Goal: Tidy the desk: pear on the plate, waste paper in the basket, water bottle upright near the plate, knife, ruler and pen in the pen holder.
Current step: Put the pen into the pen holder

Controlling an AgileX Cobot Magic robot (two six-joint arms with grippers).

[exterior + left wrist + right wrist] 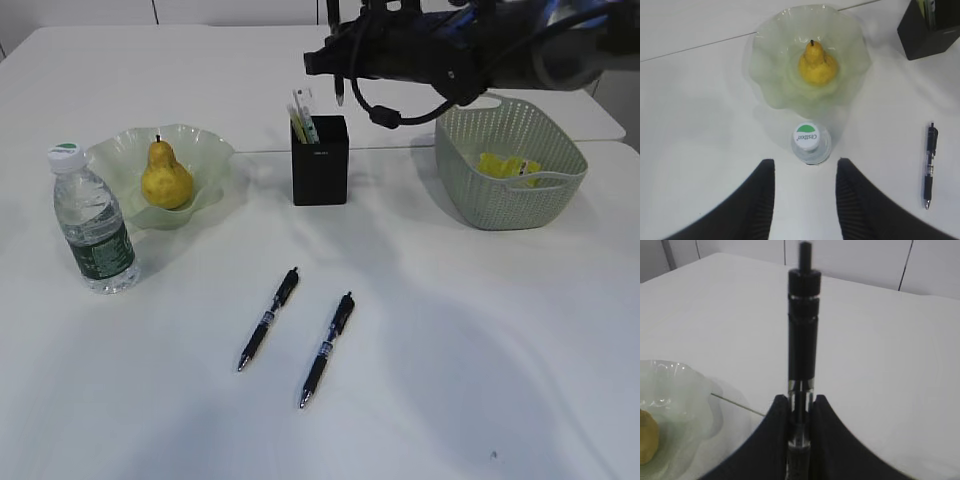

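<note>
The black pen's lower tip hangs above the pen holder's rim, so my right gripper now lowers the pen into the holder before releasing it.
The yellow pear [167, 178] lies in the wavy pale-green plate [215, 150]. The water bottle [92, 222] stands upright just left of the plate. The black pen holder [320, 165] holds a ruler and a yellow-green item [303, 115]. My right gripper [336, 62] is shut on a black pen [340, 92] and holds it upright just above the holder; the right wrist view shows this pen [802, 340] between the jaws [800, 407]. My left gripper [805, 172] is open and empty, high above the bottle cap [806, 136]. Yellow waste paper [508, 166] lies in the basket [540, 205].
Two black pens [270, 318] [328, 348] lie side by side on the white table in front of the holder. One of them shows in the left wrist view [929, 165]. The right arm spans the back of the table above the basket.
</note>
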